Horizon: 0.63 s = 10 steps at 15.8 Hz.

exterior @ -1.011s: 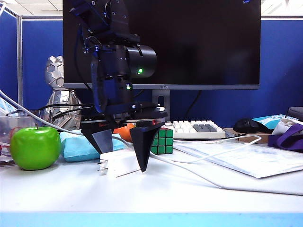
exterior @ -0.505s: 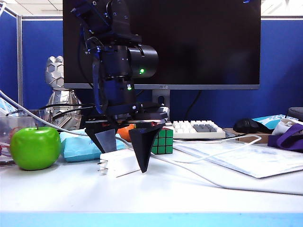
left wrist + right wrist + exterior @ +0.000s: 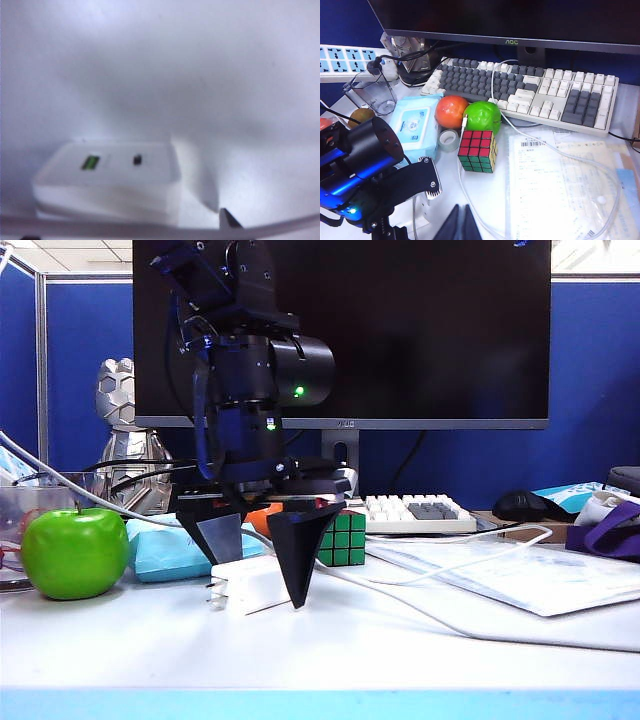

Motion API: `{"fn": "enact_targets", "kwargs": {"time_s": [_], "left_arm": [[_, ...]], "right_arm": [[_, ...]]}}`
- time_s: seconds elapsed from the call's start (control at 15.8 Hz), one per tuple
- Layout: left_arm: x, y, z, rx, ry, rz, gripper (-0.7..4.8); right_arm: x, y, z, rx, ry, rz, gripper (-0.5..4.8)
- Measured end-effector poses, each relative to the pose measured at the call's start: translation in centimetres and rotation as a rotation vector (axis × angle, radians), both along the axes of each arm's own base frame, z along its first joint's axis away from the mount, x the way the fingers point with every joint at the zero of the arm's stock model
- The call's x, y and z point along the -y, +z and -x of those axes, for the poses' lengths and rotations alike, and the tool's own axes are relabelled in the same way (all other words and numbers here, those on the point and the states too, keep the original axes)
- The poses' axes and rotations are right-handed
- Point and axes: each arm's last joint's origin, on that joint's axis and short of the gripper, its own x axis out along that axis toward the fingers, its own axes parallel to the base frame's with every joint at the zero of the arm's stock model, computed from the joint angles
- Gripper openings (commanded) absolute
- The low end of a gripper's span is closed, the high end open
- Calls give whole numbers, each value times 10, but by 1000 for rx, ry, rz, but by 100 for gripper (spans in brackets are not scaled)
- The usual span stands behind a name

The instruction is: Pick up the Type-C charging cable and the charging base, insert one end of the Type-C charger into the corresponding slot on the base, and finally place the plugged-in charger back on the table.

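Observation:
My left gripper grabs the charging base by its flat sides next, since one end of the base has metal prongs and the other has ports.
The charging base (image 3: 250, 585) is a small white block lying on the table (image 3: 330, 660), its metal prongs pointing left. My left gripper (image 3: 258, 575) is open and reaches down astride it, one finger on each side. The left wrist view shows the charging base (image 3: 107, 177) close up, blurred, with a green port and the small dark slot (image 3: 137, 159). One fingertip (image 3: 227, 220) stands clear of the block. The thin white Type-C charging cable (image 3: 458, 172) runs past the Rubik's cube, its plug end by a green apple. My right gripper (image 3: 462, 226) is shut and empty, hovering nearer than the cube.
A Rubik's cube (image 3: 478, 151), an orange (image 3: 451, 111), a green apple (image 3: 481, 117), a wipes pack (image 3: 415, 125) and a tape roll (image 3: 449, 139) crowd behind the base. Another green apple (image 3: 75, 552) sits front left. A keyboard (image 3: 530, 95), papers (image 3: 560, 185) and a second white cable (image 3: 555, 150) lie to the right.

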Motion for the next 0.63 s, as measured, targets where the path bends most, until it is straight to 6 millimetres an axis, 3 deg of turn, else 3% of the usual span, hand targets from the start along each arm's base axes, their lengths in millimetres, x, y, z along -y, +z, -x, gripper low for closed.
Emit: {"fn": "enact_targets", "kwargs": {"time_s": [0.06, 0.13, 0.25, 0.38, 0.63], "left_arm": [[0, 0, 0, -1, -1, -1, 111], [0, 0, 1, -5, 0, -9, 39], [2, 0, 3, -3, -9, -7, -6], [3, 3, 6, -37, -19, -25, -6], [-8, 36, 18, -194, -56, -177, -6]], "right_arm": [[0, 0, 0, -1, 0, 0, -6], [0, 0, 0, -1, 0, 0, -6], [0, 0, 0, -1, 0, 0, -6], [0, 0, 0, -1, 0, 0, -6], [0, 0, 0, -1, 0, 0, -6]]}}
